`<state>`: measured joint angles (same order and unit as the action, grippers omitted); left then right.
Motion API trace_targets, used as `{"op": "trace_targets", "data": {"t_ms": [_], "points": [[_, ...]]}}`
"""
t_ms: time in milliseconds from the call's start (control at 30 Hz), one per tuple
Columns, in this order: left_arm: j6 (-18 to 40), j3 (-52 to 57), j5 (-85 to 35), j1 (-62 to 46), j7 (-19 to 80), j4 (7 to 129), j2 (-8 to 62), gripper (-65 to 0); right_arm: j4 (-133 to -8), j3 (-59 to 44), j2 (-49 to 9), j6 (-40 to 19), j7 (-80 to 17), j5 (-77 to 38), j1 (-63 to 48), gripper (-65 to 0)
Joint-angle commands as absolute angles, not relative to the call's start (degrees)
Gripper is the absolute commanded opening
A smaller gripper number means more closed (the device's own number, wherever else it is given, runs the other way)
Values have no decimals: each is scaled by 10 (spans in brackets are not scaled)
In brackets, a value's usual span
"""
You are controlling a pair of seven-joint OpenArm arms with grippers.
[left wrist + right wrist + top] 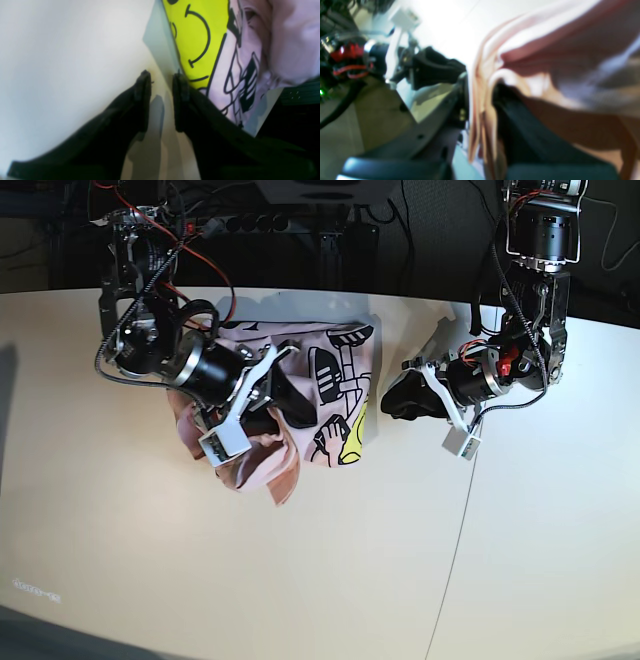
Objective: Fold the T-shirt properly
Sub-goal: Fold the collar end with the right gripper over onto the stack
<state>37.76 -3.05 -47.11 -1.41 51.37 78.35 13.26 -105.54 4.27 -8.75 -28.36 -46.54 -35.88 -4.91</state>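
Observation:
Upright folds hang above the white table, so my right gripper keeps hold of the pink fabric for now. It should move about 6 cm across, over the rest of the shirt toward my left gripper, before it lets go.
The pale pink T-shirt (335,345) lies bunched on the white table (300,560), with black lettering and a yellow graphic facing up along its right edge. My right gripper (288,402) is over the shirt's middle. In the right wrist view it (481,100) is shut on several layers of pink fabric (545,50). My left gripper (392,402) sits just right of the shirt's edge. In the left wrist view it (162,97) is open and empty above bare table, with the yellow graphic (197,37) beside its right finger.
A seam (455,520) runs down the table on the right. Cables and a power strip (300,225) lie behind the table's far edge. The dark table edge (300,95) shows past the shirt in the left wrist view.

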Motion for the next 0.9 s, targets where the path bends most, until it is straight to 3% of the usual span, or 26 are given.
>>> {"op": "trace_targets", "data": {"t_ms": [0,333,700,867], "points": [[382,-31,-456,-12,530,786,134,-489,-1067,52,-76,-302,-448,-353,-40,-650],[382,-31,-474,-13,534,786,130,-489,-1065,141,-46,-302,-425,-209,-32,-650],[384,17,-536,18,579,787,139,-489,-1065,170,-43,-302,-421,-190,-32,-650],[384,53,-555,39,585,787,174,-489,-1065,170,-32,-302,-418,-200,-32,-324]]}}
